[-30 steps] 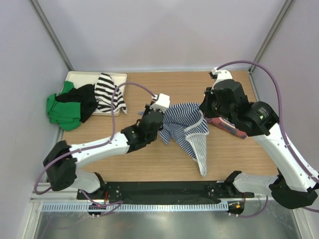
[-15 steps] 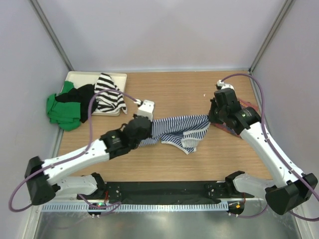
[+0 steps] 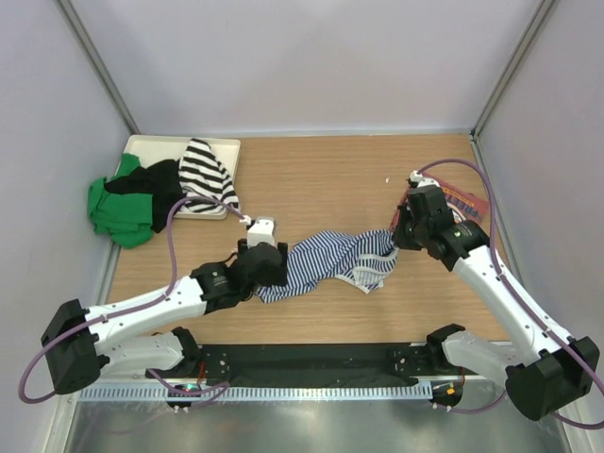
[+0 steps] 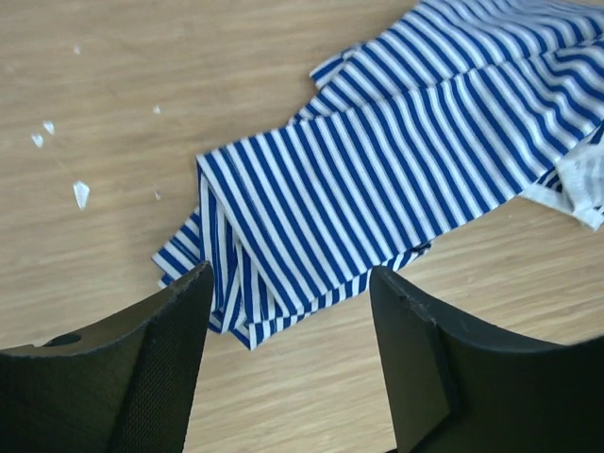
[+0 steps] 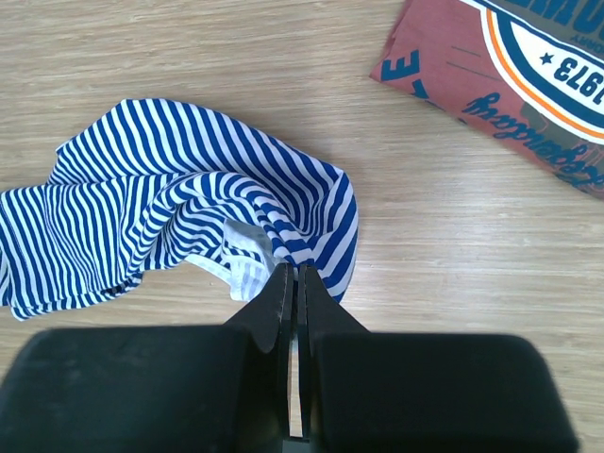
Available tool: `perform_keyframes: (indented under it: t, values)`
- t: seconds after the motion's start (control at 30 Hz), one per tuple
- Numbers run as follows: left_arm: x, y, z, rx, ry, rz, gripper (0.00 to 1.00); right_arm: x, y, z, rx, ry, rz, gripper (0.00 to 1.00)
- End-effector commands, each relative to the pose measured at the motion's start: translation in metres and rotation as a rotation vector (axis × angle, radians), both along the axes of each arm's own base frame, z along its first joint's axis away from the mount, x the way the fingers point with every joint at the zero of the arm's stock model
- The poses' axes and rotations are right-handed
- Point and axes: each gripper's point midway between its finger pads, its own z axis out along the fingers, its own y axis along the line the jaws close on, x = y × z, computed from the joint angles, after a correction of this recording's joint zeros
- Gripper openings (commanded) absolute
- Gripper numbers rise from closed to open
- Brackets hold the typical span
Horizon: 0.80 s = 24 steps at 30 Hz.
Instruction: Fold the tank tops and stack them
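The robot's left gripper needs to grab the striped tank top's folded end next, opposite the right gripper, to stretch the tank top open for folding.
The navy-and-white striped tank top lies crumpled across the middle of the table. Its folded left end rests just below my left gripper, which stands open with the striped cloth showing between its fingertips. My right gripper is shut on a bunched edge of the striped top at its right end. In the top view that gripper sits low over the cloth. The brick-red tank top with a round logo lies flat at the far right, partly under the right arm.
A white tray at the back left holds a pile: green cloth, black cloth and a black-and-white striped top. Small white specks dot the wood. Grey walls close in the table.
My left gripper has opened and let go of the striped top's left end. Both arms came down and apart, drawing the top out into a strip on the table.
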Motion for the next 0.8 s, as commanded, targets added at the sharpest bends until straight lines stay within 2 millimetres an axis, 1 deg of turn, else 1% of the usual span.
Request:
perform_keyframes:
  t: [0.0,0.03,0.07,0.17,0.23,0.27,0.3,0.43,0.5,0.63,0.7,0.77]
  values:
    - [-0.009,-0.007,-0.011,-0.14,0.078,0.041,0.69,0.006,0.005,0.011,0.044,-0.059,0.006,0.01]
    - [-0.015,-0.01,-0.018,-0.185,0.141,0.051,0.65,0.006,0.006,0.011,0.046,-0.058,0.008,0.01]
    - [-0.018,-0.009,-0.024,-0.19,0.176,0.066,0.58,0.006,0.006,0.011,0.048,-0.057,0.009,0.01]
    - [-0.029,-0.009,-0.039,-0.199,0.263,0.085,0.53,0.005,0.007,0.01,0.054,-0.057,0.012,0.01]
    - [-0.031,-0.011,-0.045,-0.208,0.284,0.083,0.49,0.006,0.007,0.009,0.055,-0.055,0.01,0.01]
    - [-0.033,-0.013,-0.048,-0.217,0.302,0.081,0.44,0.005,0.008,0.009,0.06,-0.055,0.014,0.01]
    - [-0.032,-0.014,-0.05,-0.225,0.308,0.083,0.42,0.005,0.009,0.009,0.062,-0.055,0.016,0.01]
    - [-0.029,-0.011,-0.06,-0.224,0.335,0.108,0.4,0.004,0.01,0.008,0.066,-0.054,0.02,0.01]
    - [-0.027,-0.008,-0.068,-0.216,0.355,0.122,0.4,0.003,0.01,0.009,0.069,-0.054,0.022,0.01]
    - [-0.022,-0.006,-0.076,-0.224,0.376,0.14,0.39,0.003,0.01,0.008,0.07,-0.054,0.022,0.01]
    - [-0.019,-0.01,-0.075,-0.24,0.373,0.136,0.38,0.003,0.01,0.009,0.07,-0.057,0.023,0.01]
    - [-0.017,-0.011,-0.079,-0.23,0.384,0.135,0.38,0.002,0.011,0.007,0.072,-0.052,0.025,0.01]
